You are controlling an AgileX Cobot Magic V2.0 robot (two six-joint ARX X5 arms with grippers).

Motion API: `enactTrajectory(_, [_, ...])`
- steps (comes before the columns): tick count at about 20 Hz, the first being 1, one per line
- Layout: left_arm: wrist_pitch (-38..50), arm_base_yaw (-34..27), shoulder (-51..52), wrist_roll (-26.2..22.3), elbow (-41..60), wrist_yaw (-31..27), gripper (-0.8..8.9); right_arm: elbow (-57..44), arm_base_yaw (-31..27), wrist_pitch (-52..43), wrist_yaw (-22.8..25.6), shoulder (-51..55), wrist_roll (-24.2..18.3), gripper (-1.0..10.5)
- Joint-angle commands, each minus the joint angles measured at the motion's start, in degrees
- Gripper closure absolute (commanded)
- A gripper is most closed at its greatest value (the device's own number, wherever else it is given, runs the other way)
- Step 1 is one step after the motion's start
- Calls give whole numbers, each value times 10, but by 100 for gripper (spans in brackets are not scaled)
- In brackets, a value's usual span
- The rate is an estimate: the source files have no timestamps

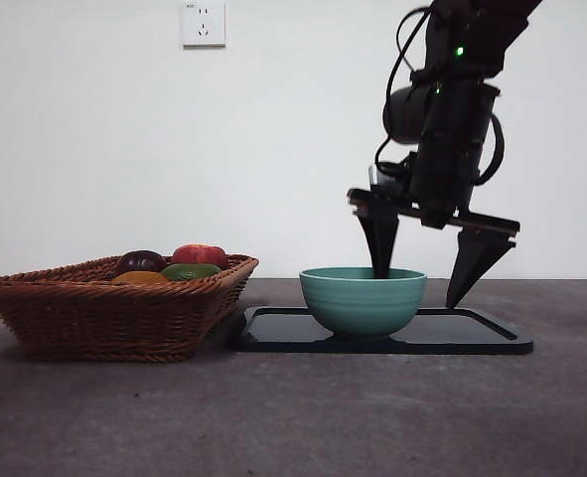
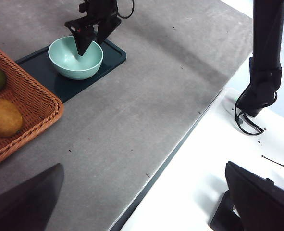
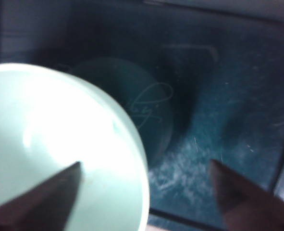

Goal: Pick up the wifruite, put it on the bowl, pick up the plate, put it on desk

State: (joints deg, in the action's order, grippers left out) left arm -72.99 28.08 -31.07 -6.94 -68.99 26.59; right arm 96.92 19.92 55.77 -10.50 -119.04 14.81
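Next, my right gripper grabs the mint-green bowl (image 1: 363, 298) by its rim (image 1: 422, 276), which leaves the dark rectangular plate empty for pickup.
The orange fruit (image 2: 3, 117), orange-brown and dull, lies in the wicker basket (image 1: 114, 318) beside a green fruit; from the front it shows as orange (image 1: 141, 278). The mint-green bowl (image 1: 363, 298) stands on the dark rectangular plate (image 1: 472, 338), with only a jaw inside it. My right gripper (image 1: 417, 288) is open and straddles the bowl's rim: one jaw is inside the bowl (image 3: 45, 144), the other outside over the plate (image 3: 218, 120). My left gripper (image 2: 144, 166) is open and hangs high over the desk (image 2: 146, 96), holding nothing.
The basket at the left also holds a red fruit (image 1: 200, 254), a dark purple fruit (image 1: 140, 261) and a green fruit (image 1: 190, 270). The basket's corner nearly touches the plate. The desk's edge (image 2: 180, 144) runs beside a white floor with the other arm's base (image 2: 264, 72).
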Motion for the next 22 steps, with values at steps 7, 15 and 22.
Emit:
enactTrajectory(7, [6, 6, -2, -2, -6, 3, 157, 14, 7, -9, 0, -19, -3, 938])
enactTrajectory(15, [6, 10, -2, 4, -6, 3, 157, 14, 10, 129, 20, 102, -57, 938])
enactTrajectory(22, [6, 16, -2, 5, -6, 3, 157, -39, 106, 183, 35, 260, -60, 938])
